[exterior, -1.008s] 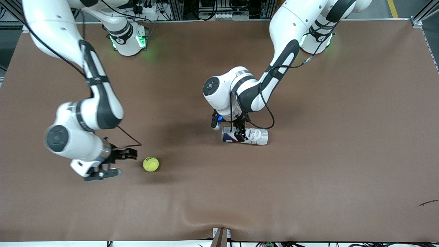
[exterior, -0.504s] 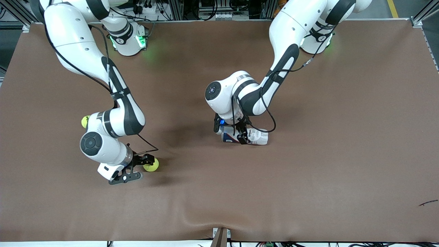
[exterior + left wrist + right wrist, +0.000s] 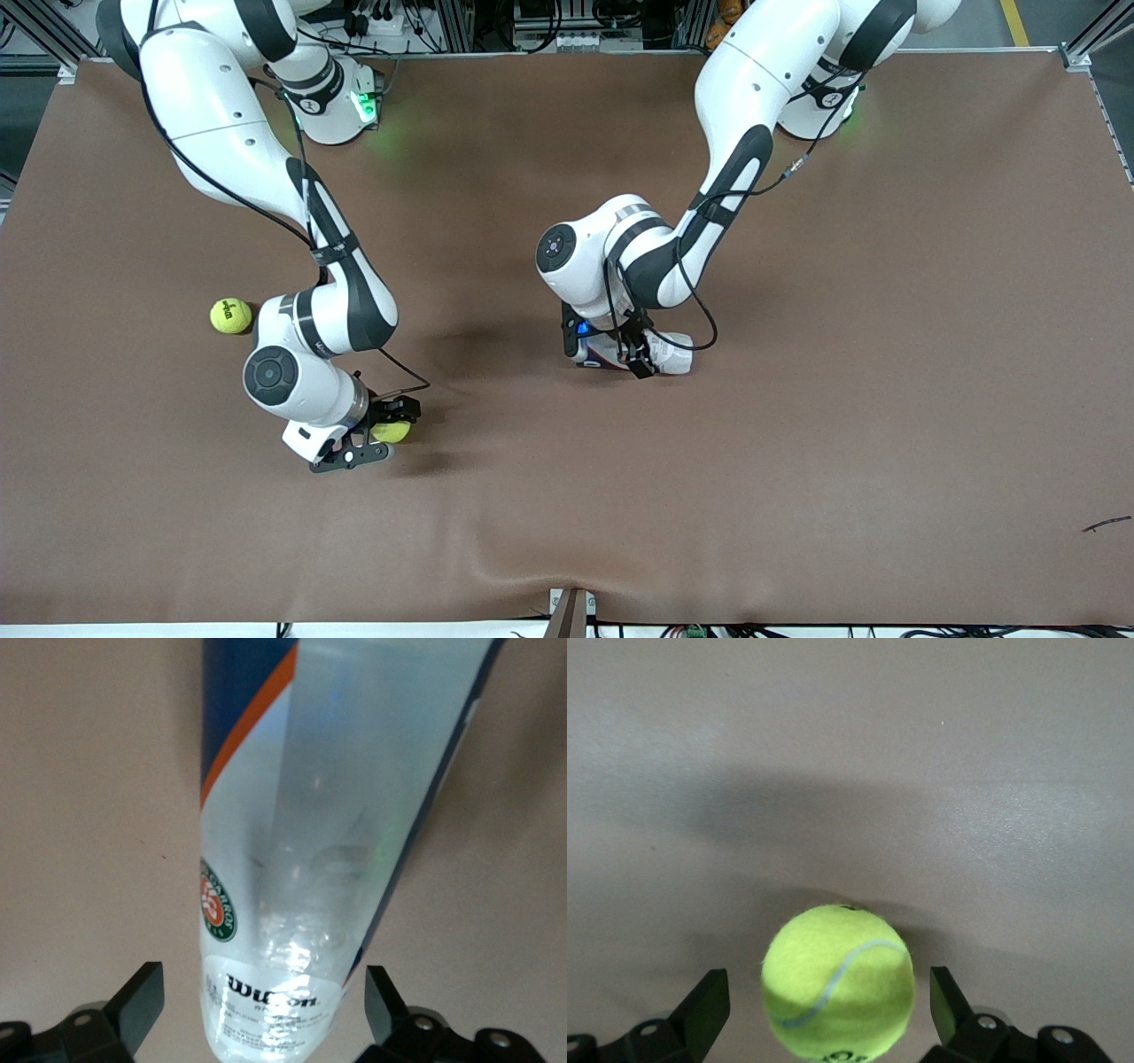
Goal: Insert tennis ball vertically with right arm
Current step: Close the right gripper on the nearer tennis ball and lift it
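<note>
The robot's right gripper should close, and it would hold the tennis ball, because its fingertips are beside the ball's lower sides in the right wrist view.
A yellow-green tennis ball [image 3: 394,431] lies on the brown table. My right gripper [image 3: 381,433] is low around it, open, one finger on each side with a gap. In the right wrist view the ball [image 3: 837,983] sits between the open fingers [image 3: 709,1001]. A clear ball can [image 3: 671,354] with a blue and orange label lies on its side mid-table. My left gripper [image 3: 613,351] is down over it, open, with the fingers straddling it. In the left wrist view the can [image 3: 328,815] runs between the fingers [image 3: 137,997] with gaps on both sides.
A second tennis ball [image 3: 230,315] lies toward the right arm's end of the table, beside the right arm's wrist and farther from the front camera than the first ball. The table cloth [image 3: 886,443] bulges slightly at its front edge.
My right gripper moved toward the ball and now straddles it. My left gripper shifted slightly over the can. The second ball came into view as the right arm moved.
</note>
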Tool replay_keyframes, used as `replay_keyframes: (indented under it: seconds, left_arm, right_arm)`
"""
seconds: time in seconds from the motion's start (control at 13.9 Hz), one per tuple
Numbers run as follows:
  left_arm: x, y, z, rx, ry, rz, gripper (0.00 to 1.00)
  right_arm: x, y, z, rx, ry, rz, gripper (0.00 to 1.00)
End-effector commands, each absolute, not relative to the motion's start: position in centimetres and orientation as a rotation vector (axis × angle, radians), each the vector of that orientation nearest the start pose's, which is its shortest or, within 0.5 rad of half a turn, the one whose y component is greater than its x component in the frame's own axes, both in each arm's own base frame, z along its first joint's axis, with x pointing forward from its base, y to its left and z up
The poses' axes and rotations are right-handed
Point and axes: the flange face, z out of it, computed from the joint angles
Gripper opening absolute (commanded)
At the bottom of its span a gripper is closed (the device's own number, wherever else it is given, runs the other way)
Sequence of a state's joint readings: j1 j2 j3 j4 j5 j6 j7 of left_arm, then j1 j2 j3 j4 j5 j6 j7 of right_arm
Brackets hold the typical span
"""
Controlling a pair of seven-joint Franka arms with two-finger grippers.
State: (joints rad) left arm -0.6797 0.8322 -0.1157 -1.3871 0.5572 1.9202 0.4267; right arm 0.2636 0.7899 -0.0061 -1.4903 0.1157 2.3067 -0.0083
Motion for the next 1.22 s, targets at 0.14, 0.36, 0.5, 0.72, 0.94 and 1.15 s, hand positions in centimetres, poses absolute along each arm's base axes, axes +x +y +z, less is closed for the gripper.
replay_keyframes:
  seconds: [0.14, 0.36, 0.5, 0.72, 0.94, 1.15]
  left_arm:
    - [53.0, -47.5, 17.6, -1.905, 1.802, 0.265, 1.0]
    - [53.0, -47.6, 17.4, -1.809, 1.861, 0.277, 1.0]
    - [52.9, -47.6, 17.3, -1.784, 1.887, 0.289, 1.0]
    - [52.8, -47.5, 16.7, -1.749, 1.922, 0.314, 1.0]
    - [52.8, -47.4, 16.3, -1.74, 1.932, 0.323, 1.0]
    - [52.8, -47.4, 16.2, -1.739, 1.933, 0.323, 1.0]
  right_arm:
    - [70.0, 18.6, 20.4, -3.038, -0.279, -0.052, 0.33]
    - [70.9, 16.5, 21.7, -3.036, -0.228, -0.081, 0.21]
    - [71.9, 14.4, 24.1, -3.031, -0.185, -0.124, 0.21]
    - [71.4, 8.2, 27.9, -3.034, -0.072, 0.032, 0.22]
    - [70.2, 2.9, 31.5, -2.967, 0.013, 0.177, 0.23]
    - [69.5, -0.8, 32.2, -2.939, -0.039, 0.229, 0.29]
